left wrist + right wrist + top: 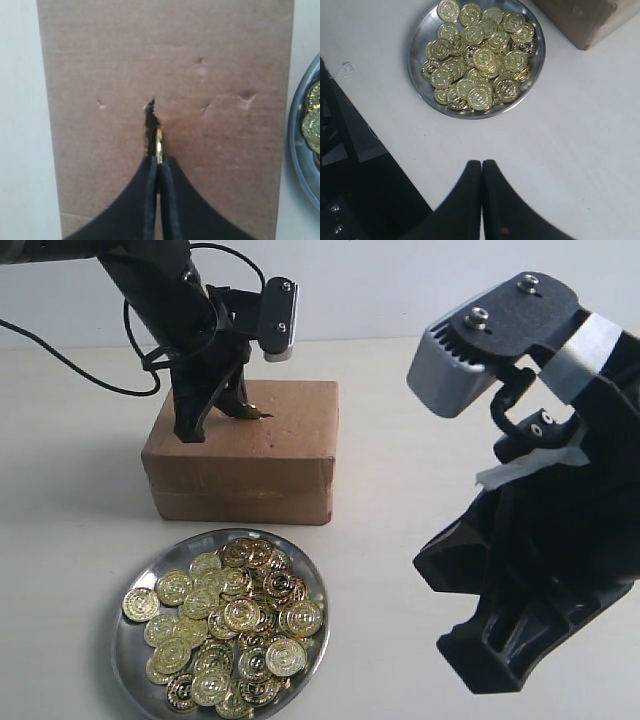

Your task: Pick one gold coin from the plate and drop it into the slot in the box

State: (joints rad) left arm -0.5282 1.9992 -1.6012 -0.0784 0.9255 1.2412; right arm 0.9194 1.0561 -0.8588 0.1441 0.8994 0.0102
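The gold coin's edge (255, 412) is inside the dark slot (267, 417), so the coin would fall through. My left gripper should open now.
A brown cardboard box (270, 445) stands behind a silver plate (128, 652) heaped with gold coins (240, 615). My left gripper (240, 410) is over the box top, shut on one gold coin (159, 145) held edge-on. In the left wrist view the coin's front edge sits at the dark rough slot (149, 125) in the box (225, 150). My right gripper (482, 164) is shut and holds nothing, hovering above the white table to the right of the plate (417, 40). The right arm (540, 540) fills the right foreground of the exterior view.
Black cables (90, 370) trail behind the left arm over the white table (400, 440). Small dents mark the box top (245, 97). A corner of the box (580, 20) shows in the right wrist view, beyond the plate.
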